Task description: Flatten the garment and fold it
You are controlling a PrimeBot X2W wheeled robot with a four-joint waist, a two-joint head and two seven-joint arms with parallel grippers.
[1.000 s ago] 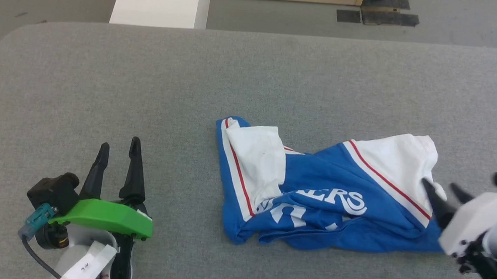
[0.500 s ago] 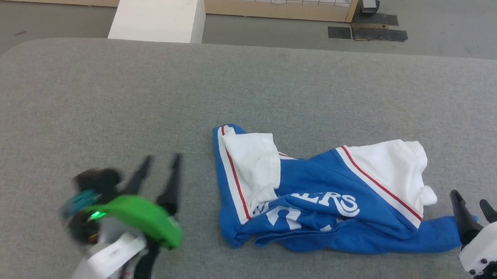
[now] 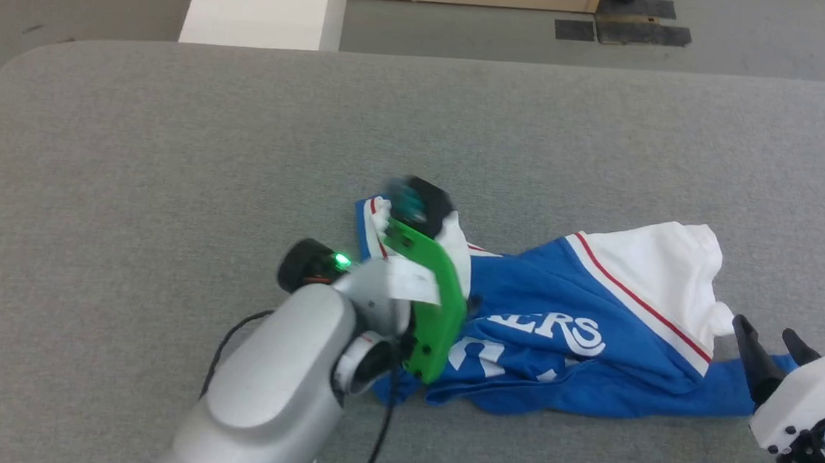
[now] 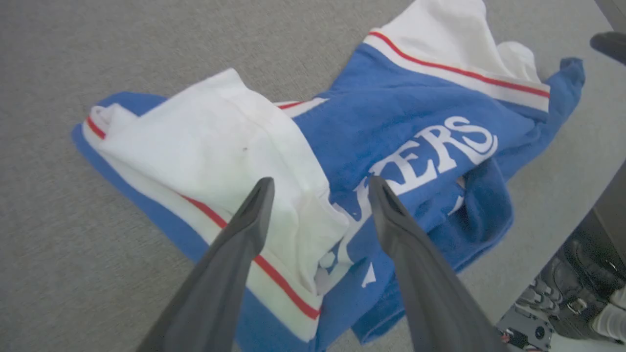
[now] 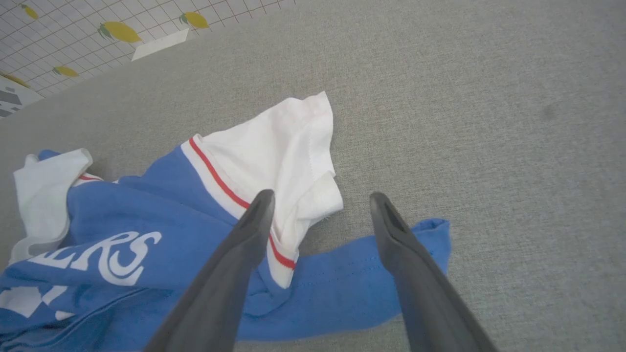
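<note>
The crumpled blue jersey needs to be flattened, so my left gripper should grab its folded white sleeve next.
The royal-blue jersey T-shirt lies crumpled on the grey table, white lettering up, one white sleeve at its right and another folded over at its left. My left gripper hovers open over the left sleeve and the lettering; in the head view its green housing hides the fingers. My right gripper stands open at the shirt's right end, fingers above the right sleeve's red-striped trim and the blue tail. Neither holds cloth.
The grey padded table stretches wide to the left of and behind the shirt. A white block stands on the floor past the far edge. The table's near edge and the robot's base lie close to the shirt.
My left arm has swung from the table's lower left to above the shirt's left sleeve. The right gripper has drawn back off the right sleeve. The camera has shifted a little.
</note>
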